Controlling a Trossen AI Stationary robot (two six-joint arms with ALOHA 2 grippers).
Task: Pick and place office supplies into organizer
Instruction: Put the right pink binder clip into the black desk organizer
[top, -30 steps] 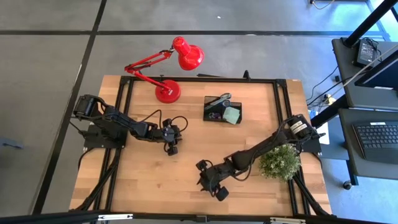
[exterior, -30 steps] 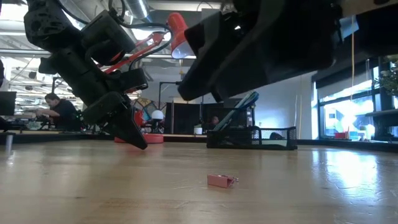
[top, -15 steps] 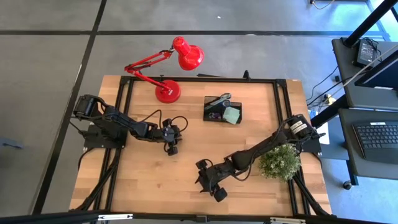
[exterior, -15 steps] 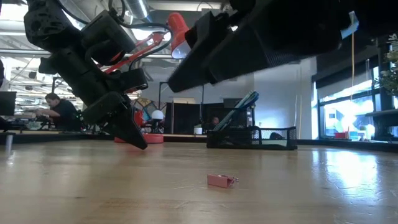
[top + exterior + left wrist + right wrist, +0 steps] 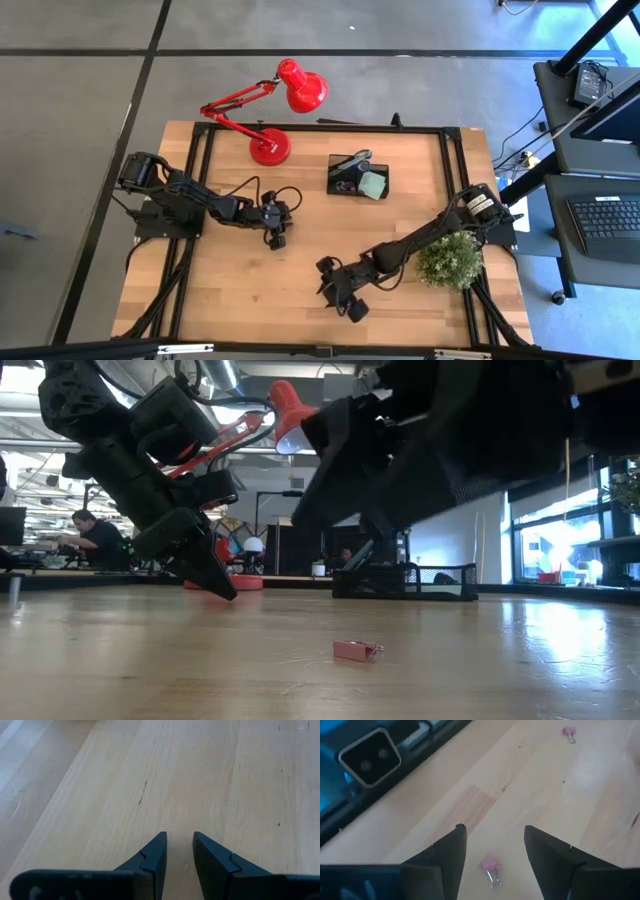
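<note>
My right gripper grabs the pink binder clip by its pink body [image 5: 490,863] next, for the organizer.
A small pink binder clip [image 5: 490,867] lies flat on the wood, and my open right gripper [image 5: 495,840] hovers over it with a finger on either side, touching nothing. The low view shows a pink clip [image 5: 357,651] on the table under the right arm's dark body. A second pink clip [image 5: 568,731] lies farther off. My right gripper [image 5: 330,288] is near the table's near edge. The black organizer [image 5: 358,176] stands toward the far edge and holds a pale green pad [image 5: 373,185] and teal pens [image 5: 355,158]. My left gripper [image 5: 277,238] waits left of centre, its fingers [image 5: 180,845] only slightly apart over bare wood.
A red desk lamp [image 5: 270,148] stands at the far edge, left of the organizer. A green bushy plant [image 5: 450,260] sits beside the right arm at the table's right. A black metal frame [image 5: 320,128] borders the tabletop. Bare wood lies between the two grippers.
In the low view, the right arm's body has lifted a little and then dropped and tipped lower over the pink clip. The clip has stayed where it was.
</note>
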